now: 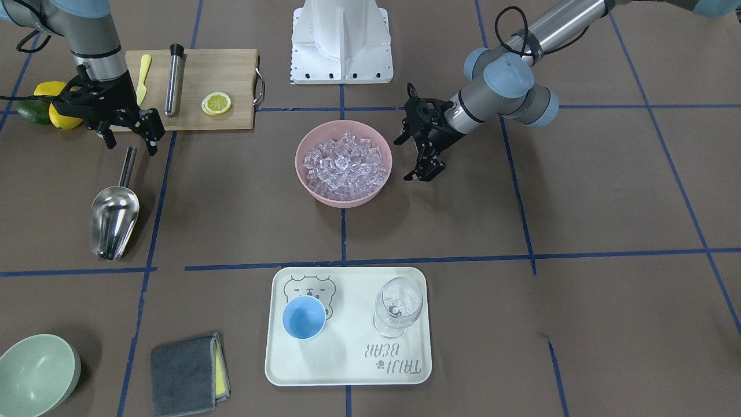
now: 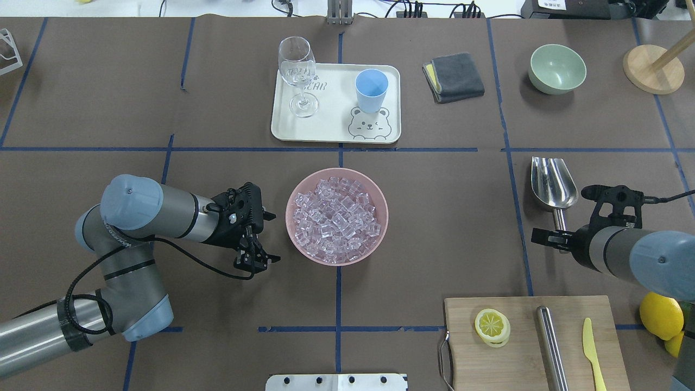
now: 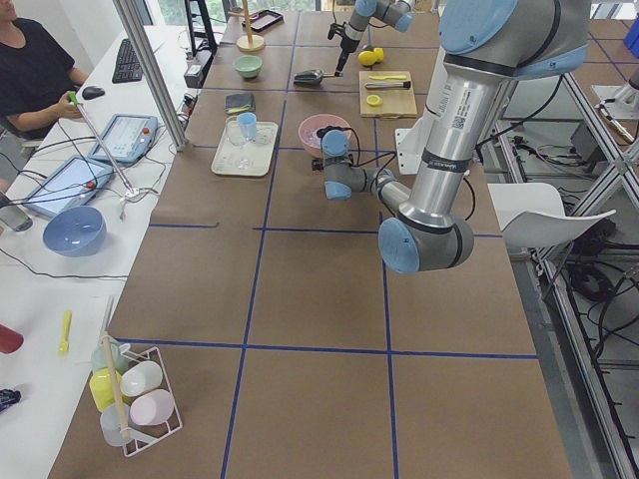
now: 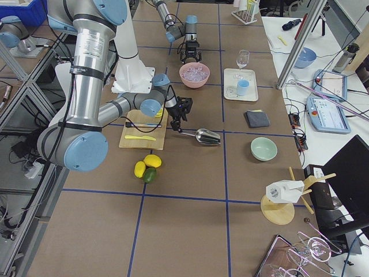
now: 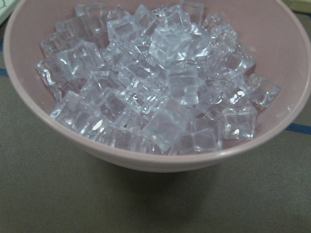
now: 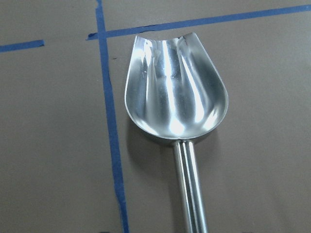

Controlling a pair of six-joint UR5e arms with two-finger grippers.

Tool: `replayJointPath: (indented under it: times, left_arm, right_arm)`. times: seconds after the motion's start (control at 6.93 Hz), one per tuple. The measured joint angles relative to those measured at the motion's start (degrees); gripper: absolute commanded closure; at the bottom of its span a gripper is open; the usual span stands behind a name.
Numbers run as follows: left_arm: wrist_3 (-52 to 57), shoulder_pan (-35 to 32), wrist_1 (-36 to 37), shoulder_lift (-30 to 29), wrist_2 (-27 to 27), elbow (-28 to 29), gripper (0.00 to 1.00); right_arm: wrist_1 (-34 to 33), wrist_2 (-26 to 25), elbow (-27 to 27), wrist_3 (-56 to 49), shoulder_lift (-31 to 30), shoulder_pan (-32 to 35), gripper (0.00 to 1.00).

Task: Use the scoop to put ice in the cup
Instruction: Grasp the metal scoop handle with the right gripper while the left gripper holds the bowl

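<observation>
Next, the right gripper grabs the steel scoop by its thin handle (image 1: 128,165), to scoop ice into the light-blue cup (image 1: 304,317).
The steel scoop (image 1: 114,217) lies on the table with its handle toward the robot; it also shows in the overhead view (image 2: 553,184) and the right wrist view (image 6: 175,102). My right gripper (image 1: 130,146) is open, just above the handle's end and not touching it. The ice (image 1: 345,165) fills a pink bowl (image 1: 301,168) at the table's middle and shows close in the left wrist view (image 5: 160,87). My left gripper (image 1: 412,159) is open and empty beside that bowl. The light-blue cup (image 1: 304,317) stands empty on a white tray (image 1: 347,370).
A wine glass (image 1: 397,307) stands on the tray beside the cup. A cutting board (image 1: 231,69) holds a lemon slice, a steel cylinder (image 1: 173,81) and a yellow knife. Lemons (image 1: 51,90) lie by the right arm. A grey cloth (image 1: 185,373) and a green bowl (image 1: 35,373) sit at the far edge.
</observation>
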Motion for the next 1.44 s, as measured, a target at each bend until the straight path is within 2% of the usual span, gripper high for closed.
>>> replayJointPath:
  times: [0.29, 0.43, 1.01, 1.15, 1.44]
  left_arm:
    - [0.0, -0.01, 0.07, 0.0, 0.0, -0.01, 0.0]
    - [0.0, -0.05, 0.09, 0.01, 0.0, 0.0, 0.0]
    - [0.06, -0.09, 0.1, 0.08, 0.0, 0.0, 0.0]
    - [0.08, -0.09, 0.1, 0.09, 0.0, -0.01, 0.0]
    - [0.09, -0.09, 0.1, 0.09, 0.0, 0.04, 0.0]
  right_arm:
    - [0.69, -0.61, -1.78, 0.16, 0.19, -0.49, 0.09]
    - [1.52, -0.53, -2.86, 0.14, 0.43, -0.53, 0.16]
    - [2.53, -0.14, -4.8, -0.27, 1.01, -0.58, 0.93]
    - [2.54, -0.15, -4.74, -0.35, 0.96, -0.5, 1.0]
    - [2.57, -0.25, -3.72, -0.71, 0.63, -0.25, 1.0]
